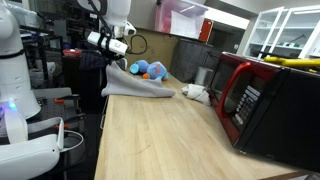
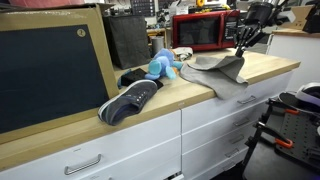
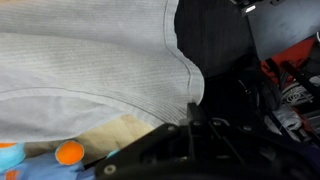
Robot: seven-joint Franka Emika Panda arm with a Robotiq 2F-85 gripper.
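Note:
The pinched hem (image 1: pixel 112 69) hangs above the dark gap alongside the wooden counter, so the robot's gripper should keep holding the grey cloth (image 1: pixel 137 86) and move about 7 cm to the left before letting go.
A grey cloth (image 1: pixel 137 86) lies at the far end of the wooden counter (image 1: pixel 150 135), with one corner pulled up into a peak. My gripper (image 1: pixel 117 56) is shut on that raised corner, above the counter's edge. In an exterior view the gripper (image 2: pixel 243 42) stands over the cloth (image 2: pixel 222 70), which drapes over the counter edge. In the wrist view the cloth (image 3: pixel 90 60) fills most of the picture, and the dark fingers (image 3: pixel 195 125) pinch its hem. A blue plush toy (image 1: pixel 150 69) with orange parts lies just behind the cloth.
A red and black microwave (image 1: pixel 265 100) stands along one side of the counter, with a white crumpled object (image 1: pixel 195 93) beside it. A dark shoe (image 2: pixel 130 100) lies near the blue toy (image 2: pixel 160 66). A large black panel (image 2: pixel 50 70) leans at the counter's other end.

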